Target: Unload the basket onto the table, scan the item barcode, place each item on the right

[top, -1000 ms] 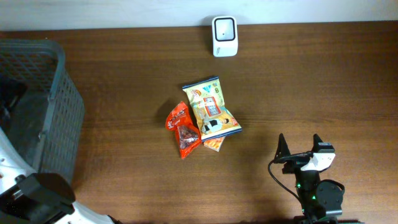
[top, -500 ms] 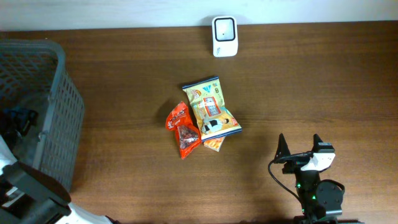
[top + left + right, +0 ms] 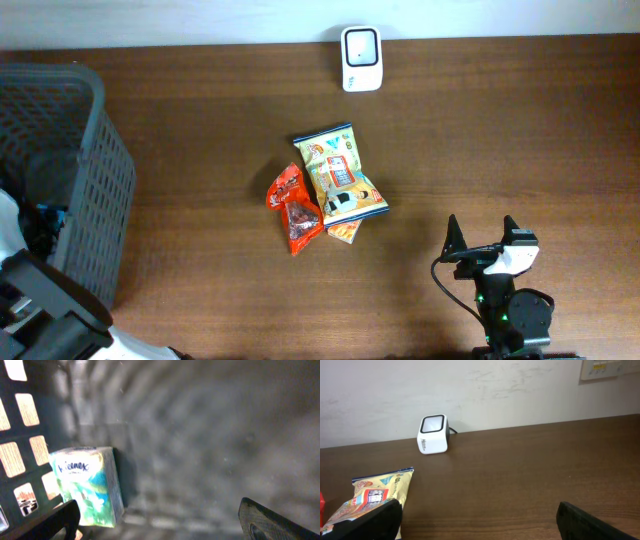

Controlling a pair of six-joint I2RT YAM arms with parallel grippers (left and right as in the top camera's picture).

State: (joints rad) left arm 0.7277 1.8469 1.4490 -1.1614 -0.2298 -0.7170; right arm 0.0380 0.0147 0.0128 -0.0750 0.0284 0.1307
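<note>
I should next grab the Kleenex tissue pack (image 3: 54,214) (image 3: 85,485) across its body with my left gripper and leave the lettered end free. Then I can drop the pack onto the bags on the table.
The white barcode scanner (image 3: 360,45) stands at the table's far edge and also appears in the right wrist view as the scanner (image 3: 432,434). Three snack packs lie mid-table: a yellow-blue bag (image 3: 340,172), a red pack (image 3: 294,208) and an orange one (image 3: 344,231) partly under the bag. My left gripper (image 3: 160,527) is open inside the grey basket, with nothing between its fingers. A green-blue Kleenex tissue pack (image 3: 85,485) lies by the basket wall, just ahead of the left finger. My right gripper (image 3: 483,240) stands open and empty near the front right edge, well short of the packs.
The grey mesh basket (image 3: 95,180) fills the left side of the table. My left arm's base (image 3: 50,320) sits at the front left corner. A cable runs from the scanner toward the wall.
In the overhead view my left arm has shifted toward the front edge, its gripper staying low inside the basket. The right arm and the snack packs have not moved.
</note>
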